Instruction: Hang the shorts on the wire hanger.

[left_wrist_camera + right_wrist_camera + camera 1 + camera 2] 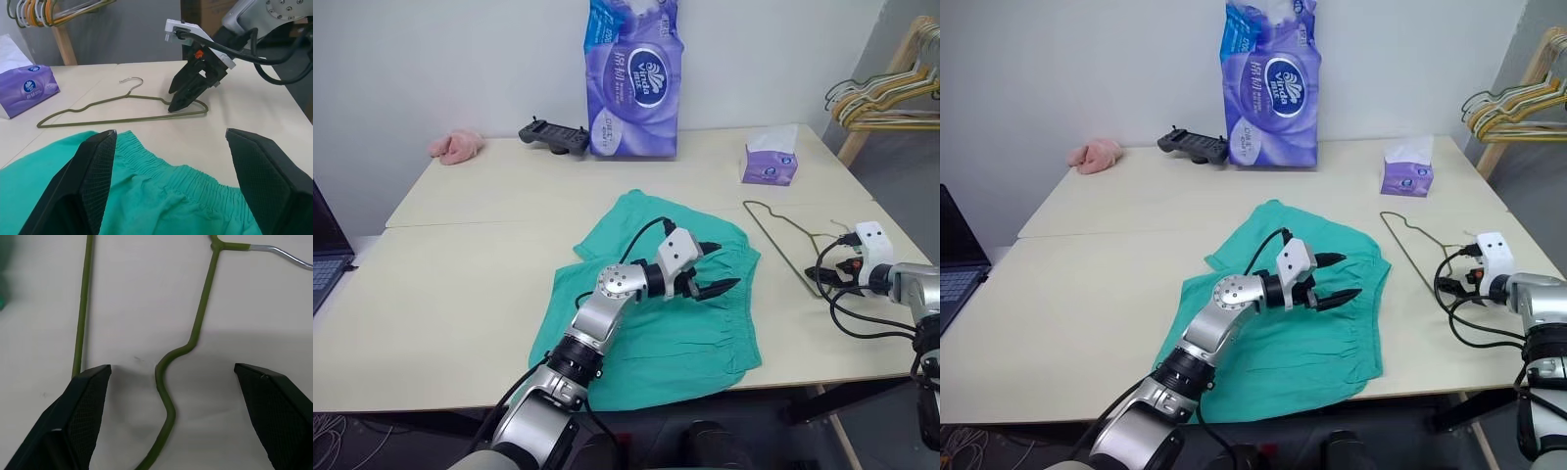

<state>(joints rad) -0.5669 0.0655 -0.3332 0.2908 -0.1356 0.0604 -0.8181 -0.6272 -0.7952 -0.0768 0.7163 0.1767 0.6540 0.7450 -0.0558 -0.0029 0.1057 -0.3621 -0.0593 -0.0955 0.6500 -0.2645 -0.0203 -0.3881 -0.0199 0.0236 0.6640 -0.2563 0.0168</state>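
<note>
The robot's right gripper will thread the wire hanger into the shorts' waistband, so it will grab the hanger by its bent shoulder wire next.
The teal-green shorts [675,328] lie spread flat on the middle of the table, elastic waistband toward the right. My left gripper [724,266] hovers open just above the waistband, pointing right, with nothing between its fingers [93,176]. The wire hanger [781,238], thin and olive-gold, lies flat on the table just right of the shorts, hook toward the right. My right gripper [171,367] is open and tilted down over the hanger's near end. Its two fingers [85,416] stand on either side of a bent stretch of the hanger's wire [200,318], apart from it.
A tall purple tissue pack [632,78], a black controller [555,135] and a pink fluffy cloth [457,146] stand along the far edge. A purple tissue box [769,163] sits beyond the hanger. Several hangers [886,98] hang on a wooden rack at the right. A laptop [325,259] lies at the left.
</note>
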